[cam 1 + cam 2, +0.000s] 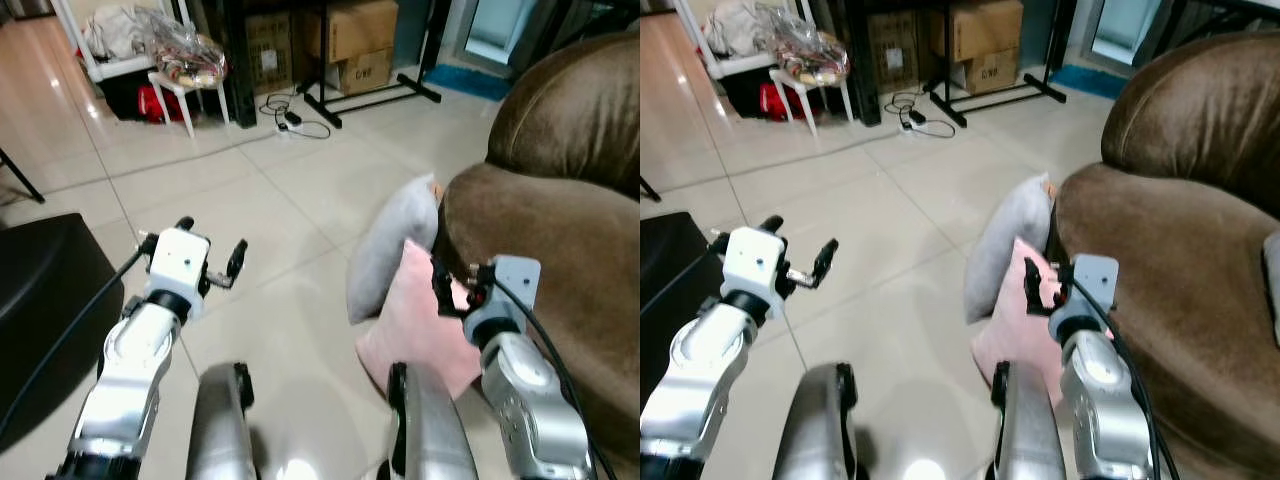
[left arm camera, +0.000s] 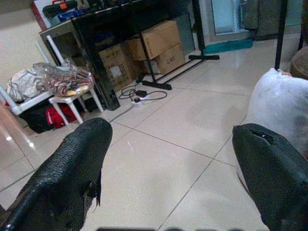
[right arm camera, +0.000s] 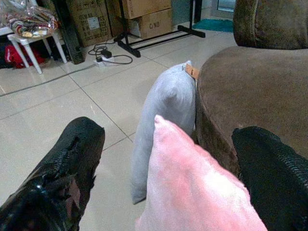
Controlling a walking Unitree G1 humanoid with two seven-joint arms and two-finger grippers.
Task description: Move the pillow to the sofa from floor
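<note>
My right gripper should next grab the pillow by its thin upper edge facing the sofa, because the pink pillow puffs out across its plump middle (image 1: 412, 335).
A pink pillow (image 1: 410, 335) stands on the tiled floor, leaning against the front of the brown sofa (image 1: 560, 230). Behind it a grey pillow (image 1: 390, 250) leans on the same sofa edge. My right gripper (image 1: 458, 285) hovers at the pink pillow's top edge, close to the sofa. It is open, and in the right wrist view the pink pillow's (image 3: 192, 187) upper corner lies between its two fingers (image 3: 72, 159). My left gripper (image 1: 212, 237) is open and holds nothing, raised over bare floor to the left of both pillows.
A black piece of furniture (image 1: 40, 300) sits low at the left. Far back stand a white stool (image 1: 190, 85) with a bag on it, cardboard boxes (image 1: 350, 40), a black rack base (image 1: 370, 95) and a power strip with cable (image 1: 295, 120).
</note>
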